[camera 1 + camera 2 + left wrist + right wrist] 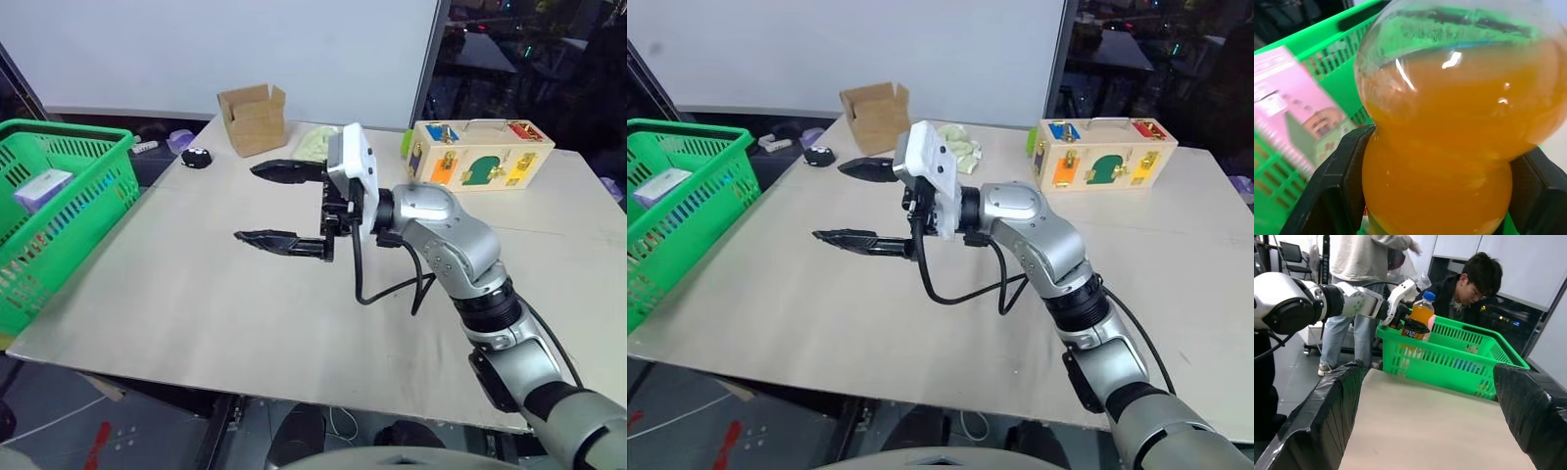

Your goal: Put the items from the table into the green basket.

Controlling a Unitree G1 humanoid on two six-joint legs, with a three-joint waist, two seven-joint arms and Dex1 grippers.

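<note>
The orange soda bottle stands inside the green basket's rim [1317, 32] beside the carton, so the left gripper needs to let go of it now.
My left gripper [1437, 196] is shut on the orange soda bottle [1449, 147]. In the right wrist view this bottle [1421, 316] with its blue cap stands upright in the left gripper [1400, 318], over the near corner of the green basket [1449, 362]. The pink carton [1293, 107] lies inside the basket [69, 211], also seen as the carton [41, 188]. My right gripper [272, 206] hovers open and empty over the middle of the table [196, 294], pointing toward the basket.
A brown cardboard box [253, 117], a small black object [196, 157] and a pale green cloth [315, 145] sit at the table's far edge. A wooden toy box [480, 155] stands far right. One person [1366, 264] stands and another [1469, 284] leans behind the basket.
</note>
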